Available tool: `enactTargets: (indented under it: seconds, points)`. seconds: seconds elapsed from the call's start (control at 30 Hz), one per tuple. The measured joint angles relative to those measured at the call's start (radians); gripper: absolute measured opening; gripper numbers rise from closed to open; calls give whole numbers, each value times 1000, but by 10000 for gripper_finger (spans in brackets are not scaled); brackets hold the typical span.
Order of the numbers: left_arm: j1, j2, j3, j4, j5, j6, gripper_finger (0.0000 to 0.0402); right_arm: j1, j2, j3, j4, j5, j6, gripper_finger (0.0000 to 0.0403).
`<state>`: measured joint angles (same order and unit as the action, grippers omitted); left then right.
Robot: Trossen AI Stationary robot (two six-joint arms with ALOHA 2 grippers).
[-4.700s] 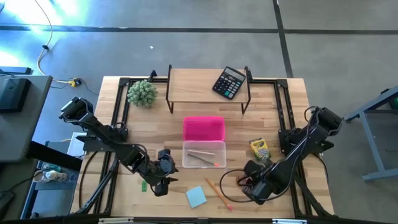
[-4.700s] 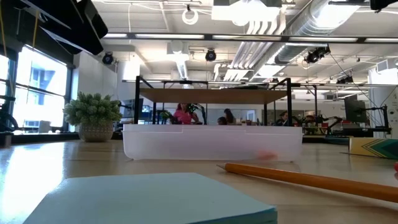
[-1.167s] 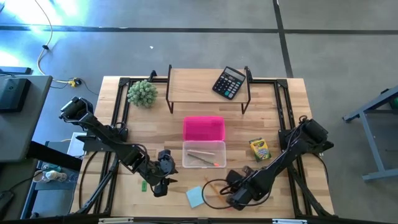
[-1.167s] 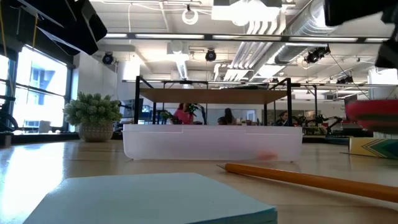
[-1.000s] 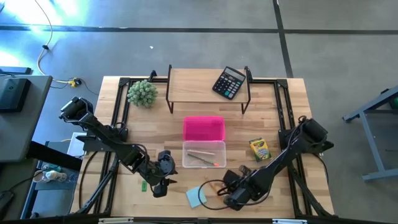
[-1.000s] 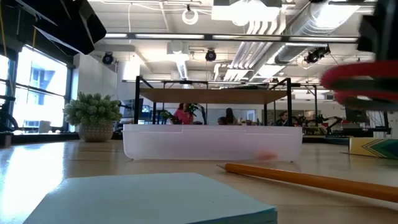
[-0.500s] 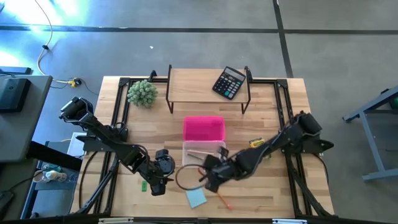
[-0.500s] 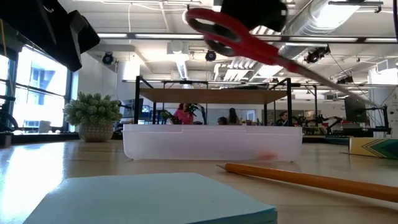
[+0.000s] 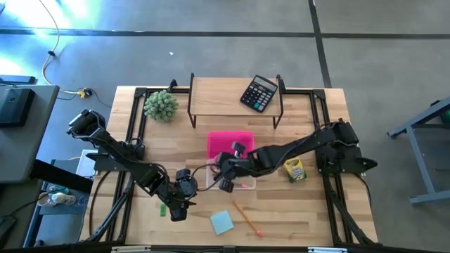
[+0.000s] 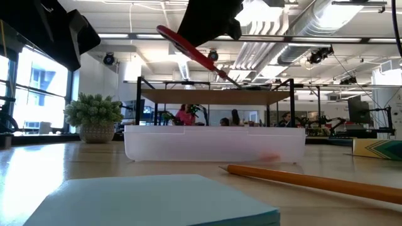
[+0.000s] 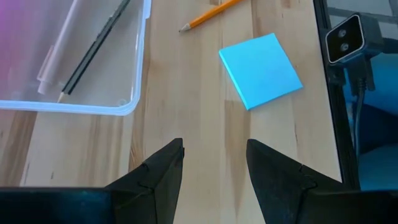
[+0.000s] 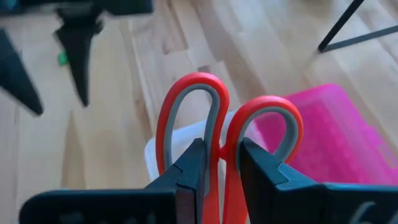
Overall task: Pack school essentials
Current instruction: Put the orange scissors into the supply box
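I should keep holding the red-handled scissors with my right gripper and lower them about 6 cm toward the clear plastic box (image 9: 241,184) first, then let go. The scissors are still hanging tilted above the box, so it's too early to release them.
My right gripper (image 9: 222,173) hangs above the clear plastic box (image 9: 241,184), shut on the red-handled scissors (image 12: 198,93). In the low view the scissors (image 10: 188,45) slant in the air over the box (image 10: 213,142), which holds thin pencils (image 11: 93,46). My left gripper (image 11: 214,167) is open over bare wood near the box's left near corner, touching nothing. The light-blue note pad (image 9: 221,222), an orange pencil (image 9: 246,218) and the tiny green piece (image 9: 162,209) lie flat on the near table. The yellow-green crayon box (image 9: 293,169) lies right of the clear box. My right gripper pinches the scissors between its two fingers (image 12: 191,167) at the base of the handle loops (image 12: 221,146). Both red loops stick out past the fingertips. The scissors are lifted clear, tilted, above the clear box; the blades run back under the gripper.
The pink lid (image 9: 230,144) lies just beyond the clear box. A wooden shelf (image 9: 218,95) with black legs stands at the far side, carrying the black calculator (image 9: 258,93). A green ball-shaped plant (image 9: 160,105) sits at the far left. Black frame rails run along both table sides.
My right gripper, shut on the scissors, has risen from the near right part of the table and swung left and toward the far edge, ending above the clear box. The scissors travelled with it, lifted clear and turned so the handles point left.
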<state>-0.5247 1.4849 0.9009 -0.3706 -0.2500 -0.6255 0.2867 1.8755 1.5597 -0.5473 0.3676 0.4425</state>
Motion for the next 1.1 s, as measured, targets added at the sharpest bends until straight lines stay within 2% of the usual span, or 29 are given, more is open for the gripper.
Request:
enactTargets:
  seconds: [0.4, 0.73, 0.83, 1.1]
  points:
    - [0, 0, 0, 0, 15, 0, 168, -22, 45, -37, 8, -54, 4, 60]
    - [0, 0, 0, 0, 29, 0, 168, -51, 90, -37, -12, -141, 2, 65]
    - [0, 0, 0, 0, 33, 0, 168, -51, 90, -37, -20, -140, 1, 87]
    - [1, 0, 0, 0, 38, 0, 168, -51, 88, -37, -36, -141, 2, 178]
